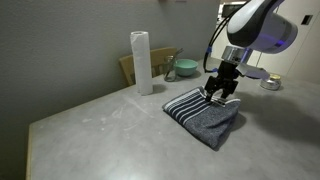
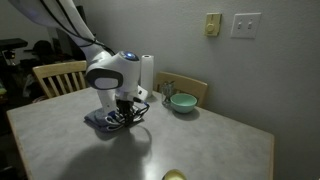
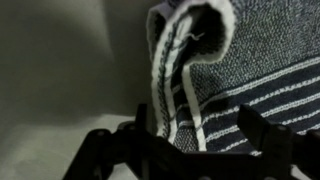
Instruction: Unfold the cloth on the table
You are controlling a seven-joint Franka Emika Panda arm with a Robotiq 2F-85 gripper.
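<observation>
The white-striped edge of the cloth lies beside the curled fold. My gripper needs to grab it there next, to draw that layer over and unfold it.
The dark grey-blue cloth (image 1: 210, 118) (image 2: 100, 120) lies folded on the grey table (image 1: 100, 130), with its white-striped band toward the paper-towel roll. In an exterior view it is mostly hidden behind the arm. My gripper (image 1: 218, 95) is down on the striped end of the cloth; it also shows in an exterior view (image 2: 125, 115). In the wrist view the fingers (image 3: 200, 130) stand wide apart with the striped edge of the cloth (image 3: 240, 60) between them, and a fold of it curls up beyond. Bare table (image 3: 50, 80) shows beside the cloth.
A tall white paper-towel roll (image 1: 142, 62) (image 2: 148, 68) stands behind the cloth. A green bowl (image 1: 185, 69) (image 2: 182, 102) sits near the wall. Wooden chairs (image 2: 58, 75) (image 2: 185, 88) stand at the table's edges. A small yellow object (image 2: 175, 176) lies at one table edge.
</observation>
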